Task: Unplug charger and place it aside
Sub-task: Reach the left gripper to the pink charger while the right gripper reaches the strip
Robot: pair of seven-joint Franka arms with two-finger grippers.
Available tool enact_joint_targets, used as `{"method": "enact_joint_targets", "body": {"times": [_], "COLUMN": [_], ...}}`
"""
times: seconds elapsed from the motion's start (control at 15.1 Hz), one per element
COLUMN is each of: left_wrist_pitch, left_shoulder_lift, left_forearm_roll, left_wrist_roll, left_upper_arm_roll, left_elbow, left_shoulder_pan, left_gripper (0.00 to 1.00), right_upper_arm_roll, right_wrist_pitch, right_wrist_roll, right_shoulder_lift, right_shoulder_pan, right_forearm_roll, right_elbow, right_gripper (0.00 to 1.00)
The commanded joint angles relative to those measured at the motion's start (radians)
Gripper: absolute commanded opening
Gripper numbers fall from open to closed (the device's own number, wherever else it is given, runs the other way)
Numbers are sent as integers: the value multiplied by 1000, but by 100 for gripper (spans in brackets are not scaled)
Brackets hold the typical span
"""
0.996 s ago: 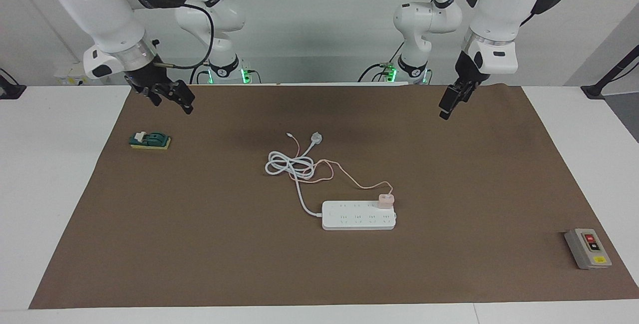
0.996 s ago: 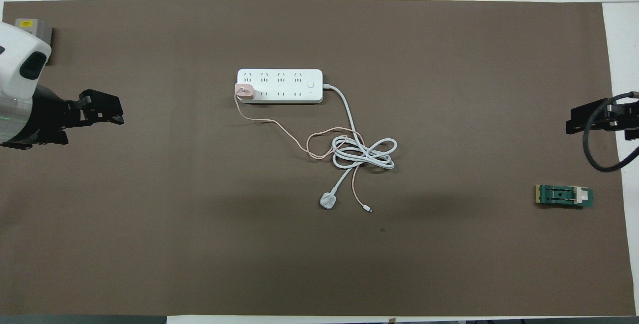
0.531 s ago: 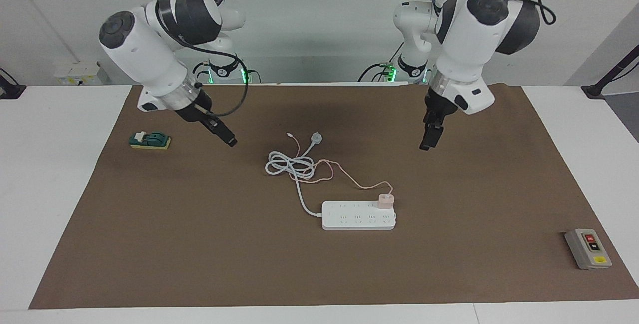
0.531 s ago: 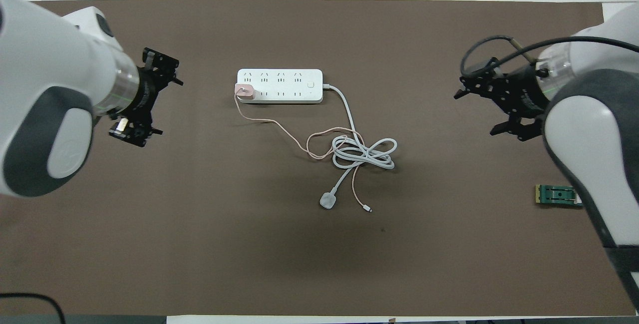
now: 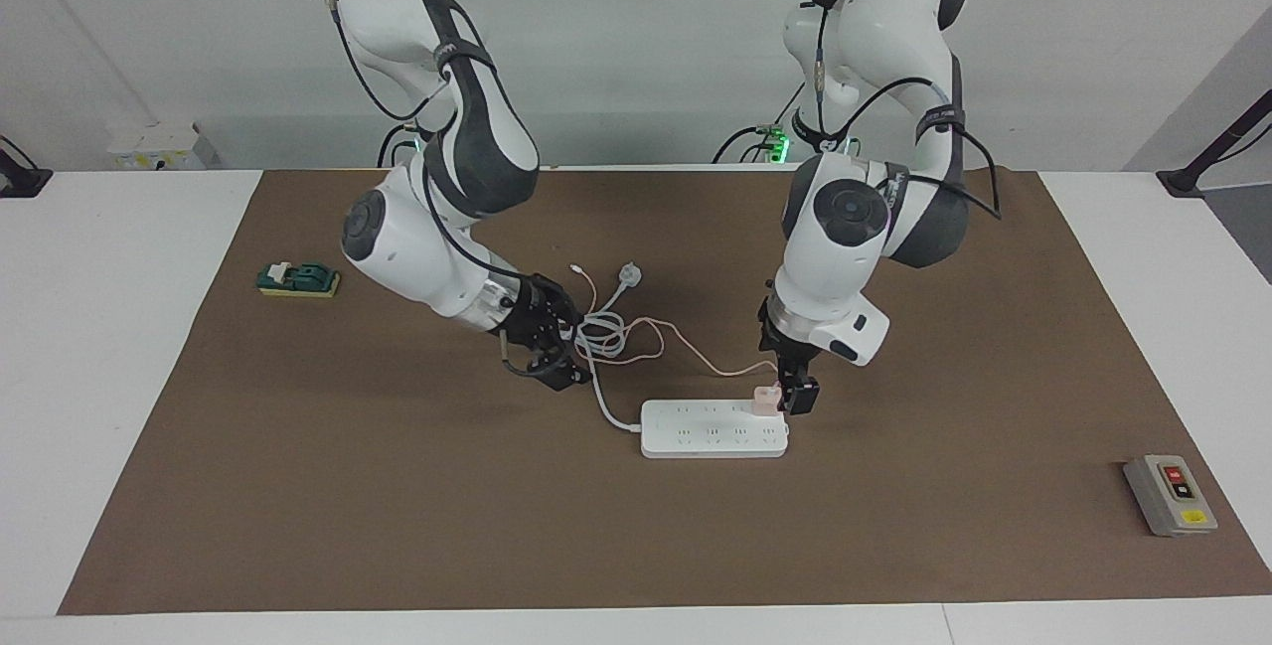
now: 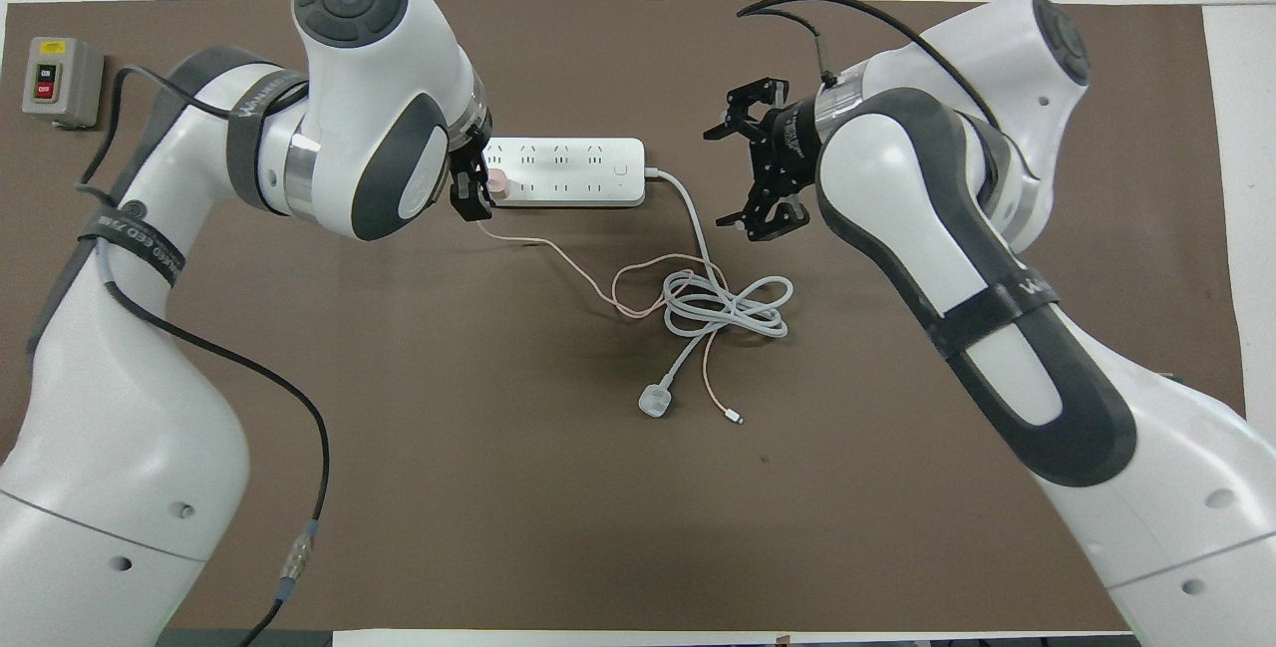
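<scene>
The strip should be grabbed next by its corded end (image 6: 628, 172) with my right gripper, since the plugged-in charger (image 6: 497, 182) and my left gripper crowd the strip's end socket.
The pale pink charger (image 5: 765, 397) is plugged into the end socket of the white power strip (image 5: 714, 429), at the end toward the left arm. In the overhead view the charger (image 6: 495, 184) sits just past the fingers. Its thin pink cable (image 6: 558, 253) runs to the coiled cords. My left gripper (image 5: 795, 392) points down right at the charger, fingers open; I cannot tell if they touch it. My right gripper (image 6: 726, 178) is open, low over the strip's white cord (image 6: 698, 238) beside the strip's (image 6: 568, 168) other end. It also shows in the facing view (image 5: 556, 352).
A white round-ended plug (image 6: 655, 401) and its coiled thick cord (image 6: 728, 306) lie nearer to the robots than the strip. A grey switch box (image 5: 1170, 494) stands at the left arm's end. A green and yellow block (image 5: 298, 279) lies at the right arm's end.
Both arms have swung in from the table's ends and come down. The left gripper has reached the charger. The right gripper is now by the strip's cord end.
</scene>
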Motion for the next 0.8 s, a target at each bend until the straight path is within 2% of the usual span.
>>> {"method": "enact_joint_targets", "body": {"times": [0.0,0.13,0.2,0.4,0.46,0.73], "left_wrist_pitch": [-30,-15,-9,11,28,60], "left_shoulder_lift": [29,28,26,20,15,-5], "left_forearm_roll": [20,17,17,17,17,22], "left_wrist_roll": [-15,-15,-15,-15,-15,-17], "left_upper_arm_roll": [17,17,17,17,17,18], "left_elbow": [50,44,29,0,-20,-85], "left_shoulder_pan": [-17,-17,-17,-20,-21,-30], "left_gripper": [100,100,100,100,100,99], "right_upper_arm_roll": [0,-1,-1,-3,-3,-1], "right_wrist_pitch": [40,68,65,60,60,85], "right_wrist_roll": [22,28,37,131,137,130], "right_shoulder_lift": [99,144,168,323,352,377], "right_shoulder_pan": [23,38,35,75,78,98], "right_forearm_roll": [72,194,210,201,199,201], "right_elbow": [78,115,125,301,332,357], "right_gripper": [100,100,100,100,100,100]}}
